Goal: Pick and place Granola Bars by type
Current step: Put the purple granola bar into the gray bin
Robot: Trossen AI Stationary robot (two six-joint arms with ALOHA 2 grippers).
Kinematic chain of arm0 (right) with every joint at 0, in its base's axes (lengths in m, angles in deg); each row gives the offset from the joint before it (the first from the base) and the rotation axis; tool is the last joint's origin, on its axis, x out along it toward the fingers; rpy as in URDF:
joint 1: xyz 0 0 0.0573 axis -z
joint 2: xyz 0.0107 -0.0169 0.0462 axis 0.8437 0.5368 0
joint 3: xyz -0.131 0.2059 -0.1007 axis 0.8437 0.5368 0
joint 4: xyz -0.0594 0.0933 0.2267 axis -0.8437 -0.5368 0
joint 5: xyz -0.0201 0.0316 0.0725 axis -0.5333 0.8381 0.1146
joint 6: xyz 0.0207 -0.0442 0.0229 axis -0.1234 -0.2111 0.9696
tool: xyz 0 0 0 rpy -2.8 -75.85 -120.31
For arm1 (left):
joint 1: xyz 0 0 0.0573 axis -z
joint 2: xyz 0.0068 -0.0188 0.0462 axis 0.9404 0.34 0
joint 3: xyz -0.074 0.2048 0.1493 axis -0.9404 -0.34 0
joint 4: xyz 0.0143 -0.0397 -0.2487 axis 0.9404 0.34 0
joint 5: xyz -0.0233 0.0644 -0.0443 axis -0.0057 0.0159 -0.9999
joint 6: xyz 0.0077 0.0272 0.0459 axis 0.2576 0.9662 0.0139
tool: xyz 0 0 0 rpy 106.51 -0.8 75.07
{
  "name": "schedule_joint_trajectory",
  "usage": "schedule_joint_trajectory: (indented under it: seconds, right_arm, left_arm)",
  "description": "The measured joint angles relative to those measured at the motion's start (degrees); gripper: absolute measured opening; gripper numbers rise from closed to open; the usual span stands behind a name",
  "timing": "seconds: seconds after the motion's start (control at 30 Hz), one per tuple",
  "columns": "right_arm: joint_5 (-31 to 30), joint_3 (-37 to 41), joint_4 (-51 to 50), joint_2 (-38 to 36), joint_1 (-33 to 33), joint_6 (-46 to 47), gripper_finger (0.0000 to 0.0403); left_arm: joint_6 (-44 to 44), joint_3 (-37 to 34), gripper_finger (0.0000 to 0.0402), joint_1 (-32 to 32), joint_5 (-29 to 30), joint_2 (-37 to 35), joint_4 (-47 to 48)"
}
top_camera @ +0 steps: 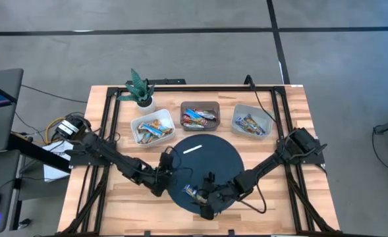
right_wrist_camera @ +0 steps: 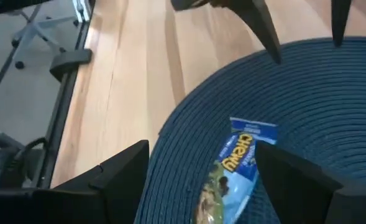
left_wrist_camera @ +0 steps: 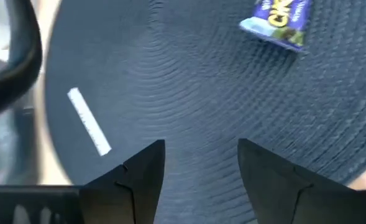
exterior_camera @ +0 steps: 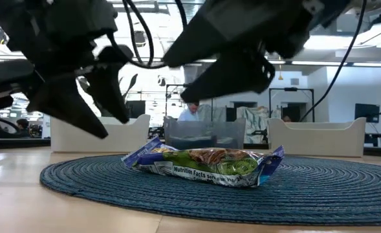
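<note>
I will next grab the granola bar by its green oat-pictured end [right_wrist_camera: 211, 199] with my right gripper. Then the last bar can be sorted by type.
One granola bar [top_camera: 192, 193] in a blue and green wrapper lies flat on the round dark blue mat [top_camera: 228, 158], near the mat's front left. My right gripper [top_camera: 203, 199] hovers open just above it. In the right wrist view its fingers [right_wrist_camera: 202, 149] stand on either side of the bar [right_wrist_camera: 232, 165] without touching. My left gripper [top_camera: 169, 159] is open over the mat's left edge, tilted down, with only the mat showing between its fingers [left_wrist_camera: 201, 143]. The bar [left_wrist_camera: 276, 22] lies some way ahead of it.
A thin white strip [top_camera: 192, 147] lies on the mat's far part. Behind the mat stand three bins with bars: white [top_camera: 153, 126], brown [top_camera: 200, 115] and grey [top_camera: 251, 122]. A potted plant [top_camera: 139, 89] is at the back left. Bare wood surrounds the mat.
</note>
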Motion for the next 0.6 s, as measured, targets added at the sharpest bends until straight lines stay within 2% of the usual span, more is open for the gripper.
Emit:
schedule_joint_trajectory:
  seconds: [0.27, 0.33, 0.6]
  right_arm:
    - [0.4, -4.0, -1.8, 3.9, -0.2, 0.0, 0.0286]
    - [-0.6, -4.8, -5.9, 4.2, -0.6, -0.3, 0.0286]
    - [-0.4, -11.2, -18.4, 9.4, 0.0, 2.4, 0.0286]
  left_arm:
    - [0.8, -4.4, 0.0197, -5.7, -14.5, 0.0, -9.5]
    - [0.4, -5.1, 0.0197, -7.2, -18.1, 0.2, -10.8]
    - [-3.3, -7.5, 0.0197, -10.7, -22.6, 0.2, -11.6]
